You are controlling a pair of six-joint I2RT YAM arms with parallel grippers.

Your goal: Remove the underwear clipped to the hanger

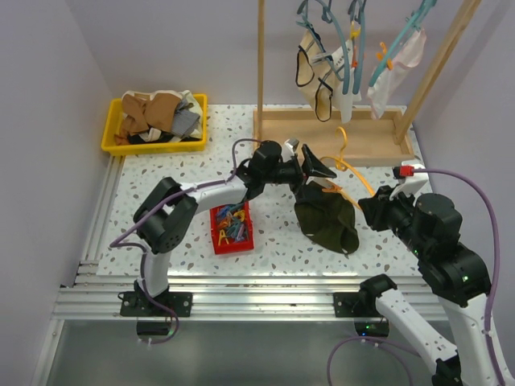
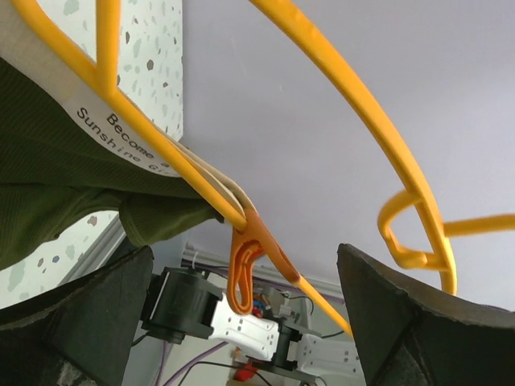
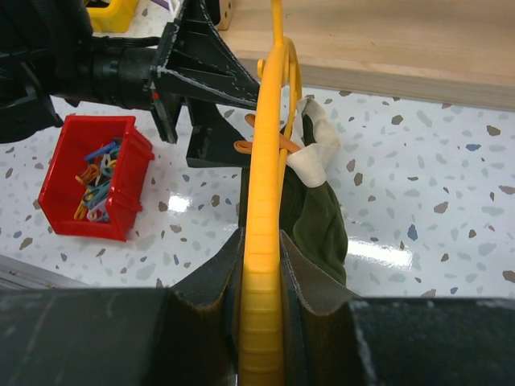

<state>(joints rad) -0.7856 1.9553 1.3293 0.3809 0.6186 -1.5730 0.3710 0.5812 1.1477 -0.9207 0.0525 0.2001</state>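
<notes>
The left gripper will next take hold of the orange clip (image 1: 331,190) across its two handle ends, to open it and let go of the underwear (image 1: 326,221).
A dark green underwear (image 1: 326,221) with a white waistband hangs from a yellow hanger (image 1: 348,165) at the table's middle, held to it by an orange clip (image 1: 331,190). My right gripper (image 1: 372,205) is shut on the hanger's end; in the right wrist view (image 3: 261,265) the hanger (image 3: 269,161) runs between the closed fingers, with the underwear (image 3: 314,209) below it. My left gripper (image 1: 318,167) is open beside the hanger. In the left wrist view (image 2: 245,322) the orange clip (image 2: 245,269) sits between the spread fingers (image 2: 80,322), pinching the underwear (image 2: 64,177) on the hanger (image 2: 362,104).
A red bin (image 1: 232,227) of coloured clips stands left of the underwear. A yellow bin (image 1: 157,121) of clothes is at the back left. A wooden rack (image 1: 338,137) at the back carries more hangers with garments (image 1: 346,64).
</notes>
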